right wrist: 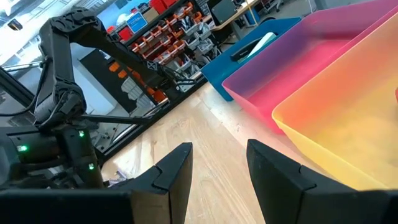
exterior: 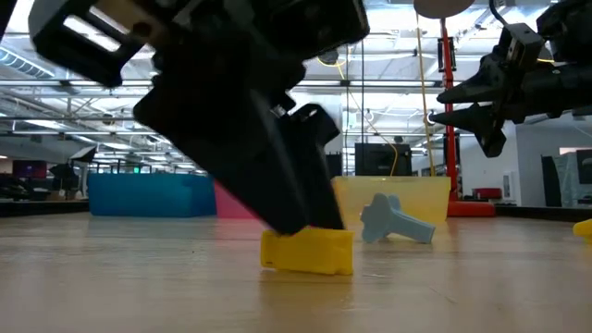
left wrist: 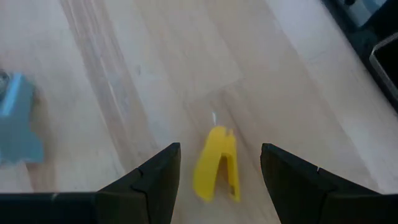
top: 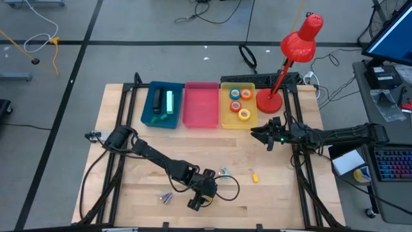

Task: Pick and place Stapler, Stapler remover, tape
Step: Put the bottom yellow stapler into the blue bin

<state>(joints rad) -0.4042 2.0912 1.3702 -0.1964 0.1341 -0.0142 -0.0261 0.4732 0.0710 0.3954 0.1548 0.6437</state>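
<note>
My left gripper grabs the small yellow piece by its spread arms next, to lift it off the wood for placing.
My left gripper (top: 196, 203) (left wrist: 221, 150) is open, low over the near middle of the table. A small yellow stapler remover (left wrist: 216, 172) (exterior: 308, 252) lies flat on the wood between its two fingers, with a gap showing on each side. A blue stapler remover (top: 223, 172) (exterior: 394, 221) (left wrist: 15, 121) lies close by. A second yellow piece (top: 255, 177) lies farther right. Two staplers (top: 163, 102) lie in the blue bin (top: 147, 109), tape rolls (top: 239, 103) in the yellow bin (top: 226, 119). My right gripper (top: 256, 133) (right wrist: 219, 152) hovers open near the yellow bin.
A pink bin (top: 201, 106) sits between the blue and yellow ones at the far side. A red desk lamp (top: 291, 55) stands at the far right corner. A grey-purple item (top: 166, 197) lies left of my left gripper. A black cable (top: 232, 187) loops beside the wrist.
</note>
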